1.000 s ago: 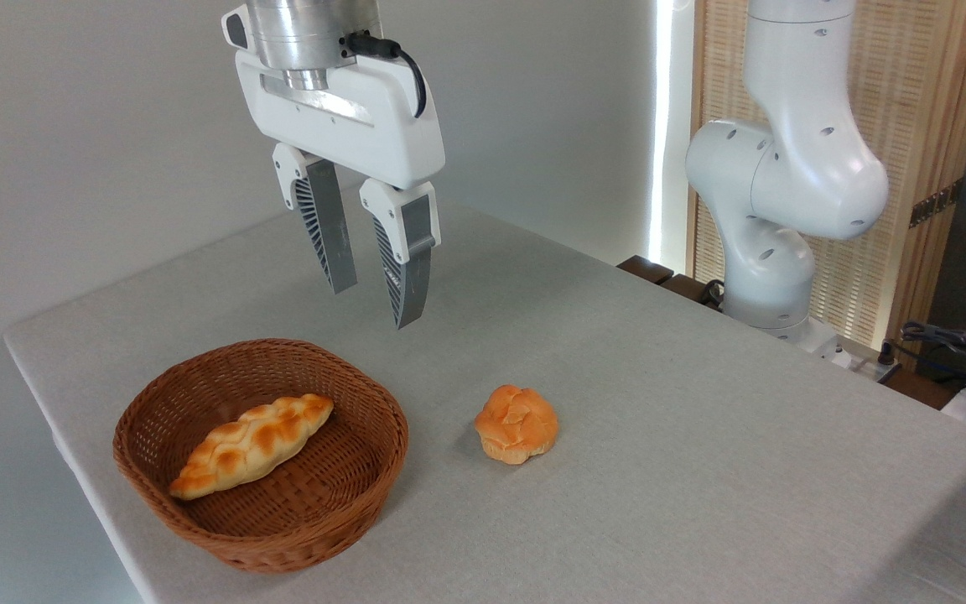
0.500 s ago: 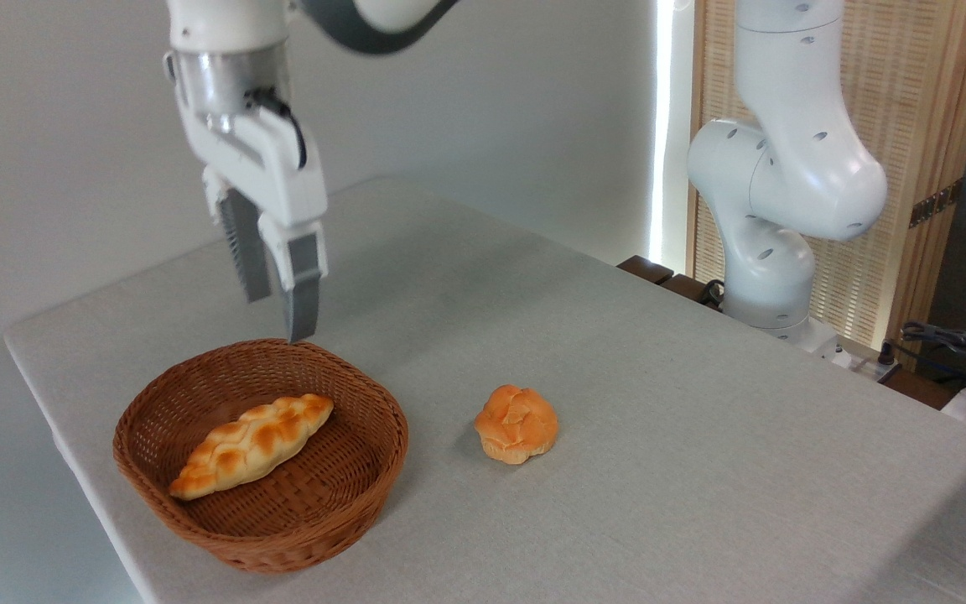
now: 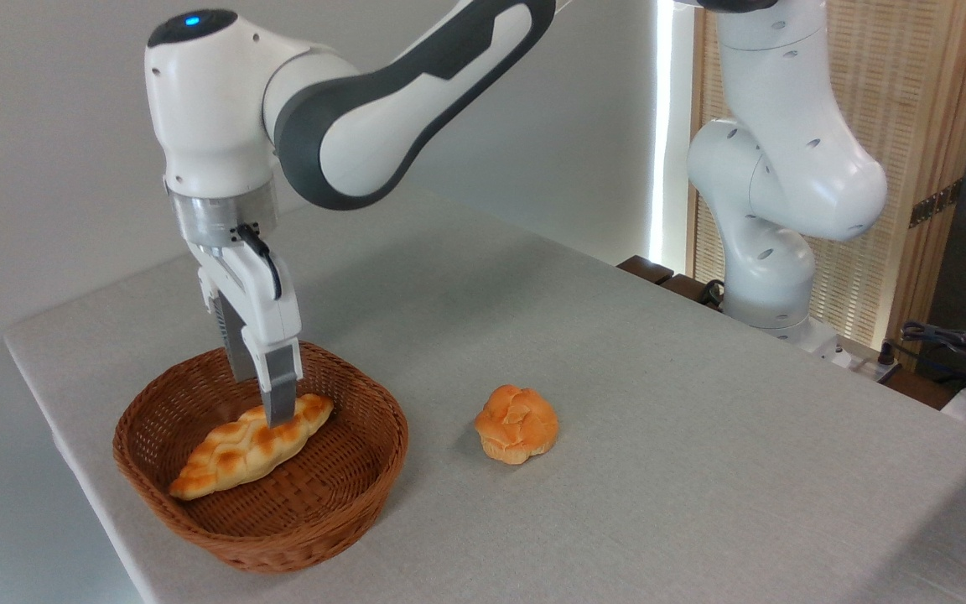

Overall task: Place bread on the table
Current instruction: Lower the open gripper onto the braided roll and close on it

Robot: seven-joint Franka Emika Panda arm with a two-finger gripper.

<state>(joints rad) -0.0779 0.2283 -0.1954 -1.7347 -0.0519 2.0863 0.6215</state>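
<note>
My gripper has to put bread on the tabletop, so next it needs to grip the braided loaf across its plaited body [image 3: 248,448].
The bread [image 3: 227,453], a long braided golden-brown loaf, lies slantwise in a brown wicker basket [image 3: 315,537] at the front left of the table [image 3: 659,369]. My gripper [image 3: 261,401] points straight down into the basket, open. One finger stands in front of the loaf's upper right half and the other behind it. The near fingertip overlaps the loaf in the picture; whether it touches the crust I cannot tell.
A small round orange bun [image 3: 516,424] rests on the grey cloth to the right of the basket. The arm's white base [image 3: 772,252] stands at the table's far right edge, with cables [image 3: 953,344] beyond it. The table's left edge runs close to the basket.
The gripper has moved left and come down from above the table into the basket, turning so that its fingers stand either side of the loaf. Bread, basket and bun have not moved.
</note>
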